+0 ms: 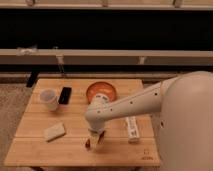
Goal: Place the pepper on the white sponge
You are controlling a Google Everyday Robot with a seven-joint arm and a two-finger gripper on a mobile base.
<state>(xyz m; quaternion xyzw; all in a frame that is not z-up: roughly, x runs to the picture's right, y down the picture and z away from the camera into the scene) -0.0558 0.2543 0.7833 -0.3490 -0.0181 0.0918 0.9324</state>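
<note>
The robot's gripper needs to set the pepper on the white sponge [54, 131], so it should next grab the pepper around its dark red-brown body [90, 142].
The pepper [88, 145], small and dark red-brown, lies near the front edge of the wooden table [45, 152]; both its ends show beside the gripper. My gripper [96, 141] points down onto the pepper, open, with its fingers reaching the tabletop around it. The white sponge [54, 131], a cream rectangular block, rests on the table to the left of the gripper, well apart from it. My white arm reaches in from the right and hides the rest of the pepper.
An orange bowl [101, 91] sits behind the gripper at the table's middle. A white cup [49, 99] and a black phone [65, 95] stand at the back left. A white bottle [132, 127] lies to the right, under the arm.
</note>
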